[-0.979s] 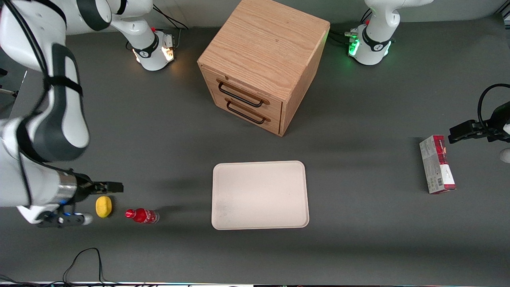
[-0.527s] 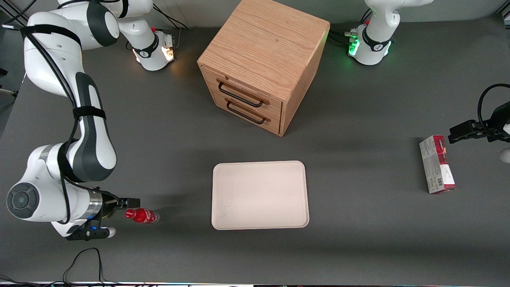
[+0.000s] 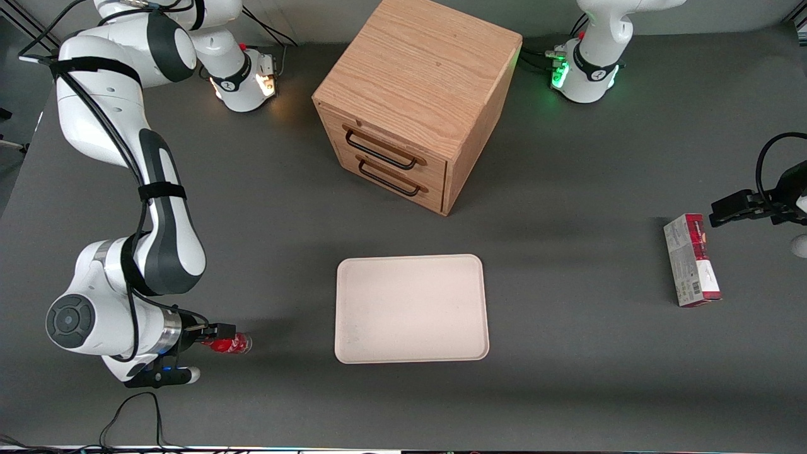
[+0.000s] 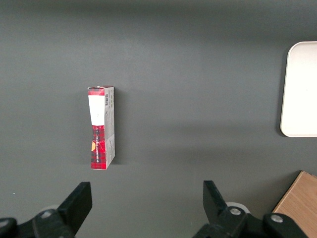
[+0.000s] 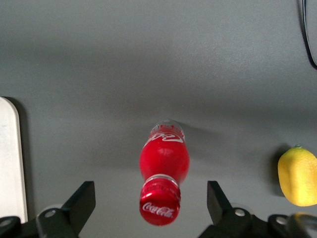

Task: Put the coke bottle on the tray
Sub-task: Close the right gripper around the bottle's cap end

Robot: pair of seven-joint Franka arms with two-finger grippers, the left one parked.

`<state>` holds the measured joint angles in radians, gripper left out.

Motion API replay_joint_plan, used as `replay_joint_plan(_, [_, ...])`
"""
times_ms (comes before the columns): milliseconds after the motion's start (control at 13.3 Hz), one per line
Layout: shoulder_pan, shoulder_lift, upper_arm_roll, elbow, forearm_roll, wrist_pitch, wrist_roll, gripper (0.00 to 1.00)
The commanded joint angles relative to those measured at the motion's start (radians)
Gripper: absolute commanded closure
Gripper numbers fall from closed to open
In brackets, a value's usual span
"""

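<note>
I next need to pick up the bottle by its red cap end point(image 5: 159, 201) with my right gripper, so that I can place the coke bottle on the tray point(image 5: 10, 158).
The coke bottle point(image 3: 232, 343) stands upright on the dark table, red cap pointing up. In the right wrist view the bottle point(image 5: 165, 161) stands between my two open fingers point(image 5: 81, 199), cap nearest the camera, touching neither. My right gripper point(image 3: 217, 330) hangs over the cap, open and empty; it also shows in the right wrist view point(image 5: 150, 203). The cream-white tray point(image 3: 410, 309) lies flat beside the bottle, toward the parked arm's end, with nothing on it. Its rim shows in the right wrist view point(image 5: 9, 158).
A yellow lemon-like object point(image 5: 297, 176) lies beside the bottle; in the front view my arm hides it. A wooden two-drawer cabinet point(image 3: 416, 101) stands farther from the camera than the tray. A red-and-white carton point(image 3: 690, 258) lies toward the parked arm's end. A black cable point(image 3: 126, 410) loops near the front edge.
My right gripper has moved along the table from beside the lemon-like object to over the bottle's cap. The arm now hides the lemon. The bottle has not moved.
</note>
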<state>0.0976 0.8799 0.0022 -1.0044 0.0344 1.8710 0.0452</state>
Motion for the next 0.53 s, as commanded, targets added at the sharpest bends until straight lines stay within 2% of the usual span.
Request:
replay_joint_plan(0, [0.004, 0.027, -0.004, 0.041, -0.021, 0.010, 0.024, 0.02])
replay_joint_plan(151, [0.004, 0.027, -0.004, 0.041, -0.027, 0.010, 0.024, 0.10])
replay_joint_plan(226, [0.004, 0.027, -0.004, 0.041, -0.027, 0.010, 0.025, 0.20])
replay_joint_plan(452, [0.005, 0.024, -0.004, 0.041, -0.027, 0.000, 0.027, 0.67])
